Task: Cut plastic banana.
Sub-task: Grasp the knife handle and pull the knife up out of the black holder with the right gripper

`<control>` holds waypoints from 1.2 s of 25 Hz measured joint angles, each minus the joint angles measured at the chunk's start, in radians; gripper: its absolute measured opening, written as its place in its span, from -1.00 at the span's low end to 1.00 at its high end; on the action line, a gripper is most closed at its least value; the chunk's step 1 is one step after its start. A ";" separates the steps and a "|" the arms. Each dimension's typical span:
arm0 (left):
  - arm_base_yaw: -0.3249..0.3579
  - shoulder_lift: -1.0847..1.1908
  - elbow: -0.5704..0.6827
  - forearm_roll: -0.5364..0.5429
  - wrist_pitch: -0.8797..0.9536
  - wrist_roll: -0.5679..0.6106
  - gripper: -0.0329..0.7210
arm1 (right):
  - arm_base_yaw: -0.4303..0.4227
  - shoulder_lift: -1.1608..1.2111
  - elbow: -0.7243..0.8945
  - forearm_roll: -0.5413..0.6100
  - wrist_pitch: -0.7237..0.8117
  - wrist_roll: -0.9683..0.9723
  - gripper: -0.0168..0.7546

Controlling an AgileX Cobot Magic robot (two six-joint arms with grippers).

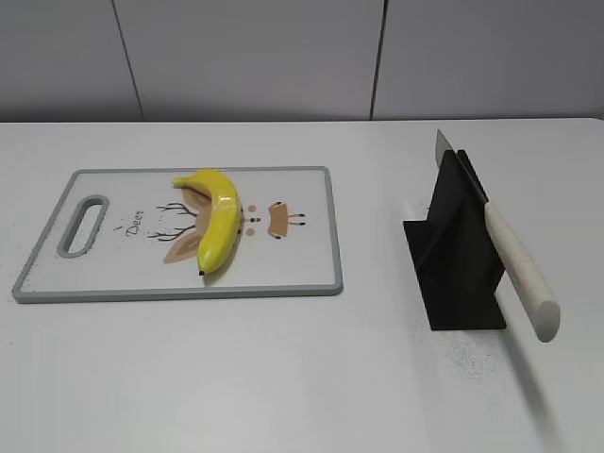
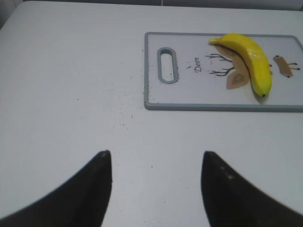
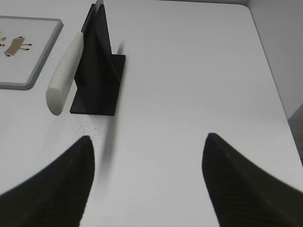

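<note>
My right gripper grabs the knife by its cream handle next, to cut the plastic banana.
A yellow plastic banana lies whole on a white cutting board with a grey rim, left of centre; both also show in the left wrist view, banana, board. A knife with a cream handle rests slanted in a black stand, handle toward me; it also shows in the right wrist view. My left gripper is open and empty over bare table, well short of the board. My right gripper is open and empty, right of and short of the stand. Neither arm shows in the exterior view.
The black stand stands upright on the white table. The board has a handle slot at its left end and a deer print. A grey wall runs behind the table. The table's right edge lies near the right gripper.
</note>
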 joint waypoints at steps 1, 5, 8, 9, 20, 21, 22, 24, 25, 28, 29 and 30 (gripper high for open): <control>0.000 0.000 0.000 0.000 0.000 0.001 0.65 | 0.000 0.000 0.000 0.000 0.000 0.000 0.43; 0.000 0.000 0.000 0.000 0.000 0.000 0.65 | 0.000 0.000 0.000 0.000 0.000 0.000 0.43; 0.000 0.000 0.000 0.000 0.000 0.002 0.65 | 0.000 0.000 0.000 0.000 0.001 0.000 0.43; 0.000 0.000 0.000 0.000 0.000 0.002 0.65 | 0.000 0.000 0.000 0.000 0.001 0.000 0.43; 0.000 0.000 0.000 0.000 0.000 0.001 0.65 | 0.000 0.000 0.000 0.000 0.000 0.000 0.43; 0.000 0.000 0.000 0.000 0.000 0.002 0.65 | 0.000 0.000 0.000 0.000 0.000 0.000 0.43; 0.000 0.000 0.000 0.000 0.000 0.001 0.65 | 0.000 0.000 0.000 0.000 0.000 0.000 0.43; 0.000 0.000 0.000 0.000 0.000 0.000 0.65 | 0.000 0.000 0.000 -0.004 -0.005 0.000 0.43; 0.000 0.000 0.000 0.000 0.000 0.000 0.65 | 0.000 0.007 -0.005 -0.007 -0.011 0.000 0.43; 0.000 0.000 0.000 0.000 0.000 0.002 0.65 | 0.000 0.067 -0.038 0.013 -0.036 0.000 0.43; 0.000 0.000 0.000 0.000 0.000 0.000 0.65 | 0.000 0.096 -0.048 0.029 -0.040 0.000 0.43; 0.000 0.000 0.000 0.000 0.000 0.000 0.65 | 0.000 0.136 -0.059 0.047 -0.043 0.000 0.43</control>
